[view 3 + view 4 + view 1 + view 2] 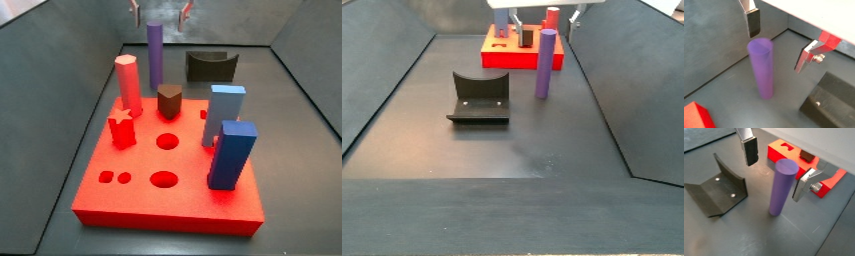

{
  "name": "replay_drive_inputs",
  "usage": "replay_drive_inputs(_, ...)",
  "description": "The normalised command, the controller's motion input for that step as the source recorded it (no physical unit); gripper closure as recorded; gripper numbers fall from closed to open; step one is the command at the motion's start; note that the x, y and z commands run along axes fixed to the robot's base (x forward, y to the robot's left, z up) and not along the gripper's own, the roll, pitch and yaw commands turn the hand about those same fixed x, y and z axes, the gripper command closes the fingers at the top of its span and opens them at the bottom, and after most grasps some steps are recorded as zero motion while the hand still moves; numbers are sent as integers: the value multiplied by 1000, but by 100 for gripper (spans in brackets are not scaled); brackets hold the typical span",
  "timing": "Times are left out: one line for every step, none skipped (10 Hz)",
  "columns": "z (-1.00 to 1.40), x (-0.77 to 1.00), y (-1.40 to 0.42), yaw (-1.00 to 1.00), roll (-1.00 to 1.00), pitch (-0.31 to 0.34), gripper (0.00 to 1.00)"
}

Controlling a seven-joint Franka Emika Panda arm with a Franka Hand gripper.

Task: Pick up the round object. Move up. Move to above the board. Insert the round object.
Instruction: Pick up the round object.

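I should take hold of the purple cylinder (763, 67) by its top end (760, 46) next, to insert it into the red board.
The round object is a tall purple cylinder (763, 67) standing upright on the grey floor; it also shows in the wrist view with the board (781, 187) and in both side views (155, 55) (545, 65). My gripper (779, 40) is open just above it, with one finger on each side of its top and neither touching it (776, 168). In the side views the gripper hangs at the top edge (162, 13) (537, 16). The board (201, 205) (505, 58) is a red block with holes, a short way from the cylinder (781, 153).
The dark fixture (717, 190) (207, 65) (478, 97) (834, 100) stands beside the cylinder. On the board stand a salmon hexagonal post (130, 85), two blue blocks (225, 112) (234, 155), a dark brown piece (170, 100) and a red star (120, 128). Dark walls enclose the floor.
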Motion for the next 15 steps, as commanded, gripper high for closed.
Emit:
replay_drive_inputs(-180, -100, -229, 11, 0, 0, 0)
replay_drive_inputs(-166, -80, -191, 11, 0, 0, 0)
replay_drive_inputs(-117, -69, -83, 23, 0, 0, 0)
replay_drive_inputs(-111, -177, -49, 74, 0, -49, 0)
replay_drive_inputs(-14, -151, 0, 97, -39, -76, 0)
replay_drive_inputs(-17, -131, 0, 40, -4, -84, 0)
replay_drive_inputs(0, -231, -383, 63, 169, -100, 0)
replay_drive_inputs(0, 0, 0, 0, 0, 0, 100)
replay_drive_inputs(0, 0, 0, 0, 0, 0, 100)
replay_drive_inputs(0, 0, 0, 0, 0, 0, 100)
replay_drive_inputs(0, 0, 0, 0, 0, 0, 100)
replay_drive_inputs(0, 0, 0, 0, 0, 0, 100)
replay_drive_inputs(0, 0, 0, 0, 0, 0, 100)
replay_drive_inputs(0, 0, 0, 0, 0, 0, 100)
replay_drive_inputs(0, 0, 0, 0, 0, 0, 100)
